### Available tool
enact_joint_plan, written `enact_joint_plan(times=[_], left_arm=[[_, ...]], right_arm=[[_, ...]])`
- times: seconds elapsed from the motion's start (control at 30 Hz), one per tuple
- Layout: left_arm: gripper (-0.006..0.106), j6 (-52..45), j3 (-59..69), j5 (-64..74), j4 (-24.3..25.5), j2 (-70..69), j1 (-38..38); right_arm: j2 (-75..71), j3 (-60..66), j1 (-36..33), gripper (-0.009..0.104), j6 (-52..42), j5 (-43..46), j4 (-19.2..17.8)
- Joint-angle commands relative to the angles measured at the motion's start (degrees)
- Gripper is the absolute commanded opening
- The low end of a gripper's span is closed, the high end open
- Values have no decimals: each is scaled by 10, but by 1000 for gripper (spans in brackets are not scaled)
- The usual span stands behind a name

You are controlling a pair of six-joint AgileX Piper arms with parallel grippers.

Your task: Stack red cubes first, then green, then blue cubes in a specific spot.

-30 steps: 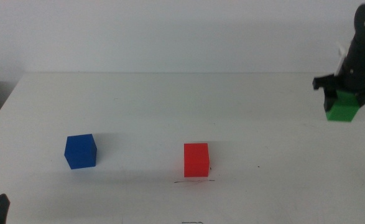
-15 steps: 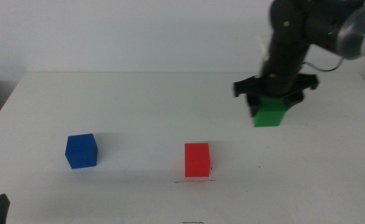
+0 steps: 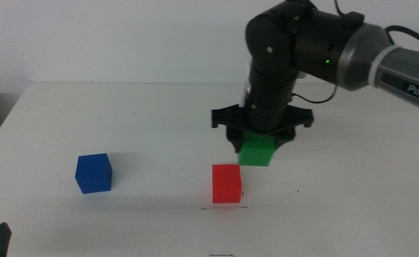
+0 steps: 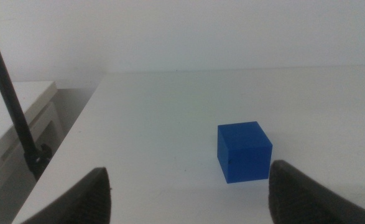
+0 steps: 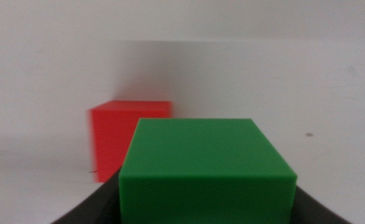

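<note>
The green cube hangs to the side of the red cube's top in the middle view, so the right gripper should move the green cube about 5 cm across, over the red cube, and lower it about 5 cm before it opens.
The red cube (image 3: 226,183) stands on the white table just behind a thin dark scribbled line (image 3: 222,209). My right gripper (image 3: 261,140) is shut on the green cube (image 3: 257,150) and holds it in the air, just to the upper right of the red cube. In the right wrist view the green cube (image 5: 206,168) fills the space between the jaws, with the red cube (image 5: 117,137) beyond it. The blue cube (image 3: 93,173) rests at the left of the table; it also shows in the left wrist view (image 4: 244,151). My left gripper (image 4: 185,193) is open and waits near the bottom left corner.
A second short dark mark (image 3: 220,255) lies at the table's front edge. A black pole (image 4: 11,99) and a pale ledge stand beyond the table's left edge in the left wrist view.
My right arm has swept leftward from the far right with the green cube, arriving just beside the red cube. The red and blue cubes have not moved.
</note>
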State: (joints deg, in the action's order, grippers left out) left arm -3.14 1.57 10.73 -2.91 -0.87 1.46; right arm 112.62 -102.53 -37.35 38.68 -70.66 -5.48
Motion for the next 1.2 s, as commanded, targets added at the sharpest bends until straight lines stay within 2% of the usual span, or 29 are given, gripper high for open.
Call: enact_joint_plan(times=[0.0, 0.47, 0.93, 1.17], left_arm=[[84, 6, 0, -48, -2, -13, -3], [84, 6, 0, -48, -2, -13, -3], [84, 6, 0, -48, -2, -13, -3], [84, 6, 0, -48, -2, -13, -3]], right_arm=[[-28, -33, -10, -1, 11, -35, -15], [17, -65, -43, -1, 14, -35, 12], [46, -65, -47, -1, 4, -23, 8], [47, -65, -47, -1, 4, -14, -13]])
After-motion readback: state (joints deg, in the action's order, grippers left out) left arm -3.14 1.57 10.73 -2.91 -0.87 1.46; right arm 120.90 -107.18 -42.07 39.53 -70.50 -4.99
